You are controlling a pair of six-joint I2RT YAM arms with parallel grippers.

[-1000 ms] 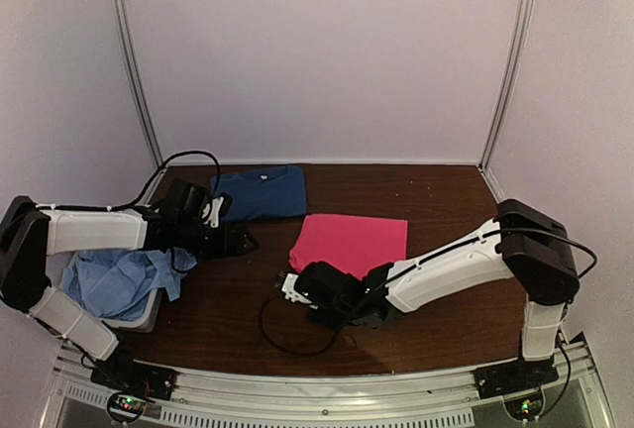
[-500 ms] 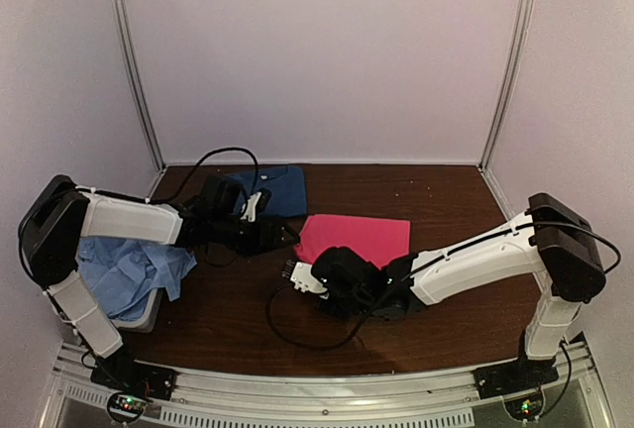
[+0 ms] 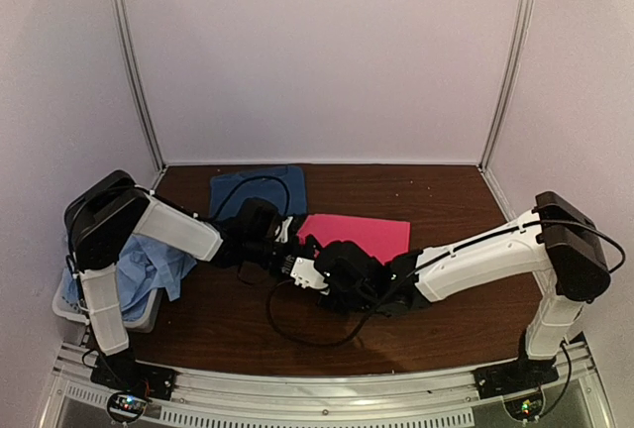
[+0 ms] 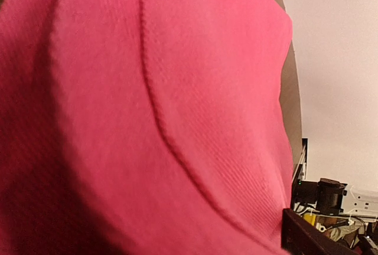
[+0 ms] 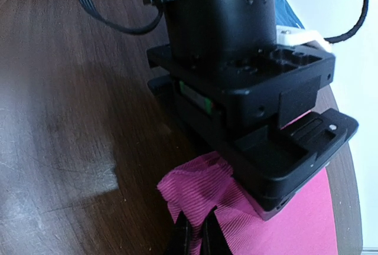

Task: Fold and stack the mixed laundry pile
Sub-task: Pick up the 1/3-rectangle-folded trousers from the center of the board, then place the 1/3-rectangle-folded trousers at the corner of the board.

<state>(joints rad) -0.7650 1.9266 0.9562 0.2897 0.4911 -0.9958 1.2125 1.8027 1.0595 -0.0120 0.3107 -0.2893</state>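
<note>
I should grab the folded magenta-pink trousers by their basket-side edge [image 3: 303,235] with my left gripper next. Then I can stack them on the dark blue T-shirt [image 3: 258,188].
The magenta-pink trousers lie folded flat at the table's middle. My right gripper [image 5: 195,231] is shut on their near-left corner, where the cloth bunches up. My left gripper [image 3: 297,242] is open and sits low over the same left edge. Its black housing [image 5: 236,72] fills the right wrist view. The left wrist view is full of pink cloth [image 4: 165,107], with only one dark finger [image 4: 304,238] showing at the lower right. The dark blue T-shirt [image 3: 258,188] lies folded at the back left. The pale light-blue cloth [image 3: 134,271] is heaped at the left.
A white basket [image 3: 67,305] holds the light-blue cloth at the table's left edge, beside the left arm's base. Black cables [image 3: 282,334] loop over the wood in front of the right gripper. Walls with metal posts close in the back and both sides.
My left arm has swung right from beside the basket to the pink trousers' left edge, and its jaws have spread a little wider. The right gripper has kept its grip on the corner.
</note>
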